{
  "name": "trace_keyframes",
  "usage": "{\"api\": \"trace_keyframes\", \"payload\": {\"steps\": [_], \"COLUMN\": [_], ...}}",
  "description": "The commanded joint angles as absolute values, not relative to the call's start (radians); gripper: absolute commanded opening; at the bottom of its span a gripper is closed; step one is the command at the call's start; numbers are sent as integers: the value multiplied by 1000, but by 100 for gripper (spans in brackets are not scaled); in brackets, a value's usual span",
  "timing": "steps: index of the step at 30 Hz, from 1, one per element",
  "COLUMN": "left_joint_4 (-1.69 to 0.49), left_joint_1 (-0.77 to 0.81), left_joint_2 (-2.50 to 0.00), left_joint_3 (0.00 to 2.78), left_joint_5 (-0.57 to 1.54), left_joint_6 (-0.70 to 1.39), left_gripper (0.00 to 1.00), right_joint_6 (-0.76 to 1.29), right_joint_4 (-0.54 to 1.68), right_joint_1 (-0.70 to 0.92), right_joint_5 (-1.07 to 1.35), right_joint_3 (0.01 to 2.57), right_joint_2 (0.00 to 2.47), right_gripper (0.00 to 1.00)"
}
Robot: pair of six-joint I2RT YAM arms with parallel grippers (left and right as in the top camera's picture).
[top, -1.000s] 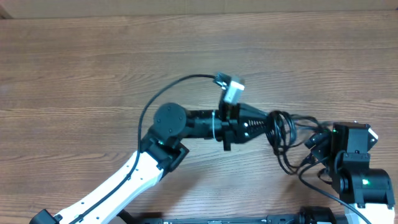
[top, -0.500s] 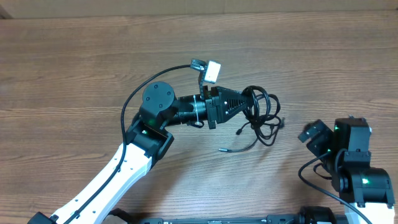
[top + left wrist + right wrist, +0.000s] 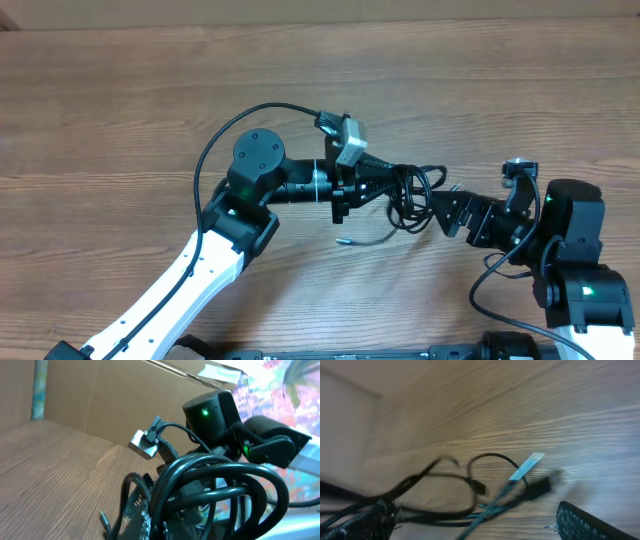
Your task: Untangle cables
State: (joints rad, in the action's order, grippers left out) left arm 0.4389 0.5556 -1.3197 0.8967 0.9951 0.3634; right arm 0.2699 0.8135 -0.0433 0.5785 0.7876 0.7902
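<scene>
My right gripper grabs the cable bundle's loops opposite my left gripper next, so the loose ends stay free for my left gripper to untangle.
A tangled bundle of thin black cables [image 3: 412,190] hangs from my left gripper [image 3: 385,190], which is shut on it well above the wood table. One loose end with a light blue tip [image 3: 343,241] hangs in the air below the left gripper. In the left wrist view the cable loops [image 3: 220,485] fill the space in front of the jaws [image 3: 160,527]. My right gripper [image 3: 447,212] is open and points left, right beside the bundle. In the right wrist view blurred cable strands [image 3: 445,510] and a small plug [image 3: 479,486] lie between its spread fingers [image 3: 470,527].
The wood table [image 3: 120,100] stretches left and back to a pale far edge [image 3: 320,22]. A cardboard wall [image 3: 100,400] stands behind the table in the left wrist view. The right arm's base [image 3: 585,290] sits at the near right.
The left gripper first dragged the bundle left, away from the right gripper. The right arm has now reached left until its open fingers are at the bundle. The bundle shifted slightly.
</scene>
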Motion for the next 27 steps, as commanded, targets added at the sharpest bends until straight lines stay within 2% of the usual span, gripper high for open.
{"api": "trace_keyframes", "payload": {"steps": [1, 7, 17, 22, 27], "left_joint_4": [445, 444, 332, 274, 208], "left_joint_1": [554, 554, 554, 554, 554], "left_joint_2": [-1307, -1307, -1307, -1307, -1307], "left_joint_3": [919, 919, 919, 919, 919], "left_joint_5": [1032, 1033, 1043, 1035, 939], "left_joint_6": [283, 247, 20, 6, 8], "left_gripper": [4, 4, 4, 4, 4], "right_joint_6": [162, 98, 87, 88, 89], "right_joint_4": [805, 807, 812, 813, 813], "right_joint_1": [-39, -39, -39, -39, -39], "right_joint_5": [751, 811, 817, 817, 834], "right_joint_3": [805, 805, 805, 805, 812], "right_joint_2": [787, 787, 787, 787, 787], "right_gripper": [100, 100, 100, 100, 100]}}
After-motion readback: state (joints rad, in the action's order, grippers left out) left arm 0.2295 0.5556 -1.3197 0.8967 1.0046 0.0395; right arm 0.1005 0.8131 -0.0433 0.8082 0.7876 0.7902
